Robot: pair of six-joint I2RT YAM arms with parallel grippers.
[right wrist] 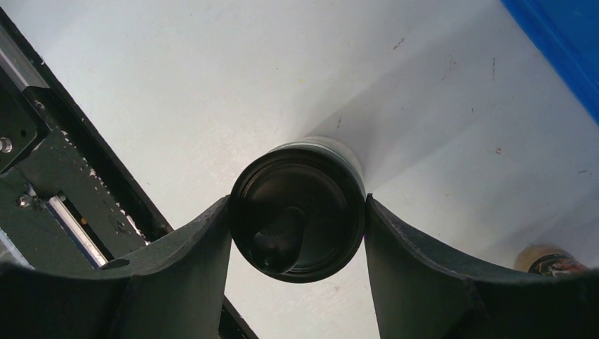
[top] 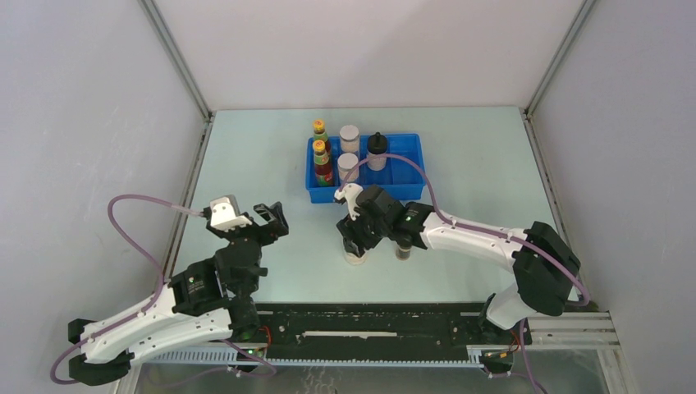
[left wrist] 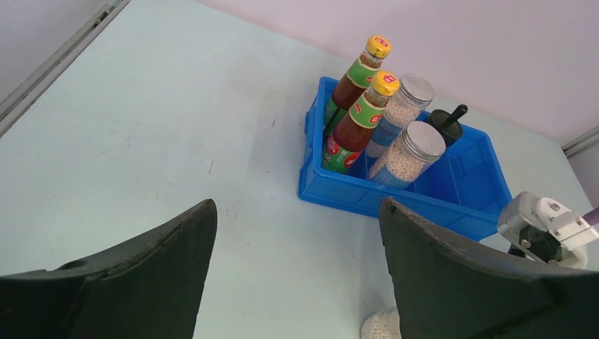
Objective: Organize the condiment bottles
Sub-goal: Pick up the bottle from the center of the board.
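Note:
I would raise the black-lidded pale jar off the table if I lifted my right gripper now, because both fingers touch opposite edges of its lid (top: pixel 352 245) (right wrist: pixel 298 214).
My right gripper (top: pixel 355 245) (right wrist: pixel 297 201) is shut on a black-lidded pale jar (top: pixel 355 257) (right wrist: pixel 297 212) that stands on the table in front of the tray; both fingers touch its lid. One tiny dark vial (top: pixel 403 249) (right wrist: pixel 551 260) stands just right of it. In the blue tray (top: pixel 402 176) (left wrist: pixel 395 201) stand two red-labelled bottles (top: pixel 322 160) (left wrist: pixel 357 120), two silver-lidded jars (top: pixel 348 164) (left wrist: pixel 413 152) and another black-lidded jar (top: pixel 377 150) (left wrist: pixel 445 126). My left gripper (top: pixel 273 218) (left wrist: pixel 298 208) is open and empty, left of the tray. I see no second vial.
The tray sits at the table's far middle. Grey walls close in the table on the left, right and back. A black rail (top: pixel 369 324) (right wrist: pixel 78 212) runs along the near edge, close in front of the held jar.

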